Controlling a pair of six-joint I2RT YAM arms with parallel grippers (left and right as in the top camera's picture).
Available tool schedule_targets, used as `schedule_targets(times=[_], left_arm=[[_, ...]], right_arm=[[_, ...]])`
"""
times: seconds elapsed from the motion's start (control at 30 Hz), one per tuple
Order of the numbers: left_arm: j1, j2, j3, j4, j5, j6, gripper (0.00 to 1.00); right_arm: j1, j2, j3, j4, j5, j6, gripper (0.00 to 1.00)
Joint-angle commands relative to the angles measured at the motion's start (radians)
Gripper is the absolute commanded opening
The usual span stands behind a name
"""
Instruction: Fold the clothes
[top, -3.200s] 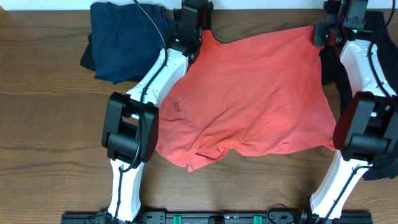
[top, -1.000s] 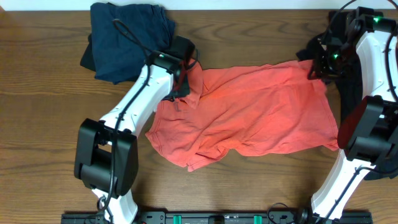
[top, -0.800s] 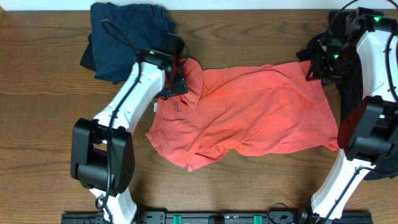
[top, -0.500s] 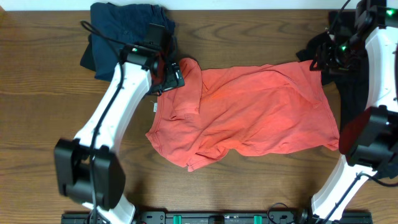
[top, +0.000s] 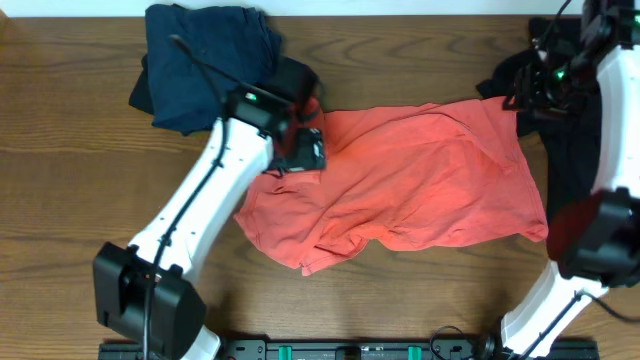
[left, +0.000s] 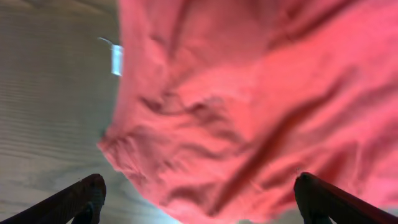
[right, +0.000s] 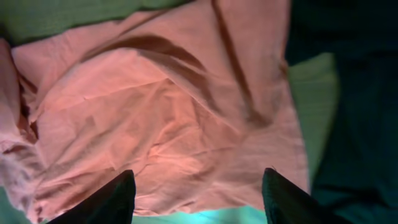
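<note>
My left gripper grabs the near edge of the coral-red T-shirt next, toward the white-tag end (top: 298, 262), to fold it over.
The clothes' coral-red T-shirt (top: 420, 180) lies rumpled across the middle of the table, its top edge folded down. My left gripper (top: 302, 150) hovers over the shirt's upper left part. In the left wrist view it (left: 199, 183) is wide open with nothing between the fingers, only the shirt (left: 249, 106) and its white tag (left: 116, 59) below. My right gripper (top: 528, 92) is above the shirt's upper right corner. In the right wrist view it (right: 199, 174) is open and empty over the cloth (right: 161, 112).
A dark navy garment (top: 205, 60) lies bunched at the back left of the wooden table (top: 80, 200). A black garment (top: 570, 150) lies along the right edge beside the shirt, and shows dark in the right wrist view (right: 354, 93).
Both grippers have opened and let go of the shirt's top edge. The left gripper swung left, then came back right and nearer over the shirt. The right gripper drew slightly right.
</note>
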Motion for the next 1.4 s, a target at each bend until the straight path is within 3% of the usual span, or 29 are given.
schedule_targets(times=[0.0, 0.1, 0.3, 0.4, 0.7, 0.87, 1.03, 1.17, 1.37], left_arm=[[-0.004, -0.102, -0.003, -0.014, 0.003, -0.052, 0.98], [-0.031, -0.132, -0.012, -0.019, 0.053, -0.119, 0.98], [-0.126, -0.12, -0.134, 0.006, -0.05, -0.2, 0.98], [-0.159, -0.12, -0.228, 0.009, -0.05, -0.299, 0.98], [-0.354, -0.121, -0.438, 0.069, -0.045, -0.351, 0.99], [-0.475, -0.121, -0.549, 0.146, -0.05, -0.359, 0.9], [-0.486, -0.121, -0.626, 0.209, -0.049, -0.439, 0.89], [-0.479, -0.121, -0.664, 0.23, -0.048, -0.486, 0.8], [-0.48, -0.121, -0.742, 0.3, -0.019, -0.484, 0.48]], right_arm=[[0.013, -0.179, 0.017, -0.021, 0.106, 0.063, 0.66], [0.013, -0.272, 0.012, -0.071, 0.15, 0.089, 0.69], [0.014, -0.407, -0.112, -0.089, 0.151, 0.089, 0.73], [0.014, -0.453, -0.266, 0.01, 0.129, 0.093, 0.73], [0.019, -0.478, -0.704, 0.388, -0.112, 0.095, 0.69], [0.024, -0.478, -0.795, 0.45, -0.129, 0.087, 0.64], [0.024, -0.478, -0.798, 0.457, -0.13, 0.076, 0.59], [0.024, -0.478, -0.798, 0.462, -0.13, 0.076, 0.55], [0.024, -0.478, -0.798, 0.468, -0.131, 0.077, 0.5]])
